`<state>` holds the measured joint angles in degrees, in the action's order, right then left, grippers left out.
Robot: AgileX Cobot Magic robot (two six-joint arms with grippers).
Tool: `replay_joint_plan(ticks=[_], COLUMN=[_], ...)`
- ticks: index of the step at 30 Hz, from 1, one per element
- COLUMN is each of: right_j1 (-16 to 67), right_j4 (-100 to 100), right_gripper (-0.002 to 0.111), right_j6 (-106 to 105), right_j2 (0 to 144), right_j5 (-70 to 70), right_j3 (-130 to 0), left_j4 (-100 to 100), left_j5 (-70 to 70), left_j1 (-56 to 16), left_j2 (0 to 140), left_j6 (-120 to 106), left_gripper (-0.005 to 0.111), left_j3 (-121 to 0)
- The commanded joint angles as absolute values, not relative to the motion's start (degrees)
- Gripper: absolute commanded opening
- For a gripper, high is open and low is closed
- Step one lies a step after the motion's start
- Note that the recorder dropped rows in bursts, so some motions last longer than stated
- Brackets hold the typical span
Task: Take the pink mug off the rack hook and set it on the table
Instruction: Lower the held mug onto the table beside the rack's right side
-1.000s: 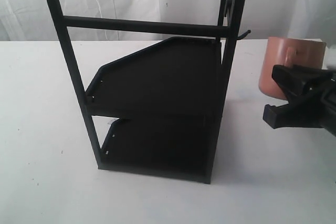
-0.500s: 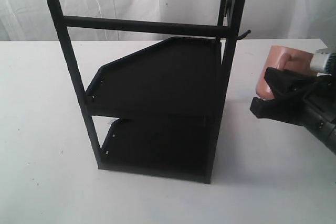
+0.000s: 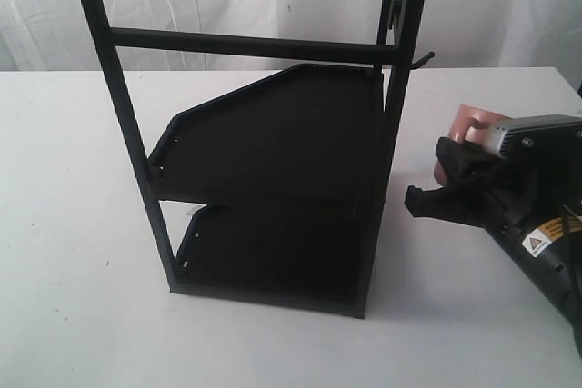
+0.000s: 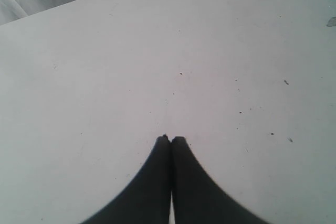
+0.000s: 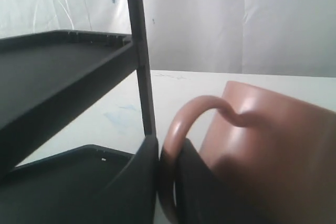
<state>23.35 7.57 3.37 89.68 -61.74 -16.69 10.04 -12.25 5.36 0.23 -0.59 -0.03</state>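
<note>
The pink mug (image 3: 463, 124) (image 5: 268, 150) hangs tilted above the white table beside the rack, so it comes down onto the table next, before my right gripper releases it.
The pink mug (image 3: 463, 124) is off the rack hook (image 3: 423, 58), which juts bare from the rack's upper right post. My right gripper (image 3: 431, 177) is shut on the mug's loop handle (image 5: 181, 121), holding it low to the right of the rack, over the white table (image 3: 73, 179). The arm hides most of the mug in the exterior view. In the right wrist view the mug body (image 5: 273, 145) fills one side, with both fingers of my right gripper (image 5: 167, 146) pinching the handle. I cannot tell whether the mug touches the table. My left gripper (image 4: 171, 138) is shut and empty over bare tabletop (image 4: 105, 51).
The tall black two-shelf rack (image 3: 273, 134) stands mid-table, its right post (image 5: 140, 51) close beside the held mug. White curtains hang behind the table.
My right gripper has carried the mug downward and leftward, nearer the rack's right post and the tabletop. The rack has not moved.
</note>
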Motion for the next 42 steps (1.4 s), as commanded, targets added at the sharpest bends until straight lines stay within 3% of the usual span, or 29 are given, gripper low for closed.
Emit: replay_joint_plan(ticks=[1, 25, 33, 42], right_j1=[23.41, 23.41, 23.41, 23.41], right_j4=[5.56, 2.92, 2.92, 2.92], right_gripper=[0.000, 0.000, 0.014, 0.016], right_j6=[2.75, 2.86, 2.86, 2.86], right_j2=[93.83, 106.52, 106.52, 106.52], right_j5=[-66.07, -67.69, -67.13, -66.95], right_j3=[-16.82, -20.00, -20.00, -20.00], left_j4=[9.88, 9.88, 9.88, 9.88], left_j5=[-12.04, -12.04, -12.04, -12.04], left_j1=[5.55, 5.55, 5.55, 5.55], left_j2=[0.00, 0.00, 0.00, 0.00], left_j6=[0.00, 0.00, 0.00, 0.00], left_gripper=[0.000, 0.000, 0.000, 0.000], left_j3=[0.00, 0.00, 0.00, 0.00])
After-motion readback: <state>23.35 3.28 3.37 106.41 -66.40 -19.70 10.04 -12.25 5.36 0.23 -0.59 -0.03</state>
